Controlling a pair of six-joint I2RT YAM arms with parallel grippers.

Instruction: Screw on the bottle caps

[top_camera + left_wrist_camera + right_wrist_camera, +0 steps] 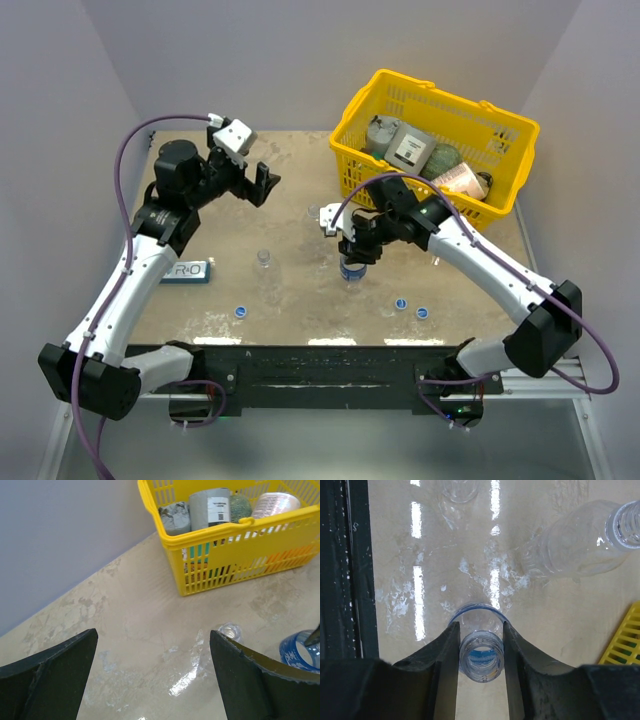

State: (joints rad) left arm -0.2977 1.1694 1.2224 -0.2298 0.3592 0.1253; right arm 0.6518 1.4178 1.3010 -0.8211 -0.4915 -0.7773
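I need to screw on the cap, so next my left gripper needs to grab the blue-labelled bottle by its body (pixel 478 618) and leave the threaded neck (pixel 481 657) open.
A clear bottle with a dark blue label (pixel 351 270) stands at mid-table, uncapped. My right gripper (pixel 356 250) is shut on its neck; in the right wrist view both fingers (pixel 447 655) press the open threaded neck (pixel 481 657). An unlabelled bottle (pixel 265 263) stands to its left, seen at the top edge (pixel 460 487) of that view. Another unlabelled bottle (pixel 322 214) stands farther back (pixel 580 545). Three blue caps lie near the front edge: one on the left (pixel 241 311), two on the right (pixel 400 304) (pixel 423 313). My left gripper (pixel 262 185) hovers open at the back left, nothing between its fingers (pixel 153 631).
A yellow basket (pixel 510 170) with grey cans and jars sits at the back right, also in the left wrist view (pixel 240 555). A blue-and-white flat packet (pixel 187 271) lies at the left beside the left arm. A black rail runs along the table's near edge (pixel 350 580).
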